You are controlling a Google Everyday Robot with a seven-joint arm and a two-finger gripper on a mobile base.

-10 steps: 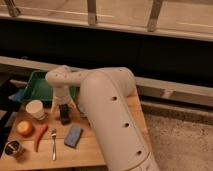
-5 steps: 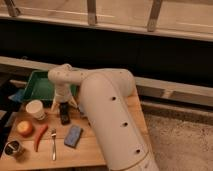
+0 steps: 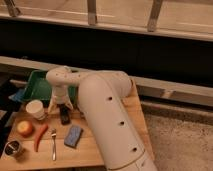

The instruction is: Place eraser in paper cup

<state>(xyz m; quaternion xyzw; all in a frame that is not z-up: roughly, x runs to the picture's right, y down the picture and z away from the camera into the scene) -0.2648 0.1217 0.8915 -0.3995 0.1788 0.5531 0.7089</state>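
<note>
My gripper grabs the eraser by its end toward the green tray next, which leaves the eraser's other end free to enter the paper cup (image 3: 36,109).
The black eraser (image 3: 65,118) lies on the wooden table (image 3: 95,150), just right of the white paper cup (image 3: 36,109), which stands upright. My gripper (image 3: 61,107) points down directly over the eraser's far end. Its white fingers (image 3: 52,106) are spread to either side and it is open, with the eraser's top end between the tips. The big white arm (image 3: 107,115) runs from the lower right and hides the table's right half.
A green tray (image 3: 35,86) sits behind the cup. In front lie a blue-grey sponge (image 3: 73,136), a fork (image 3: 53,145), a red chili (image 3: 40,137), a round fruit (image 3: 25,128) and a dark metal cup (image 3: 14,148).
</note>
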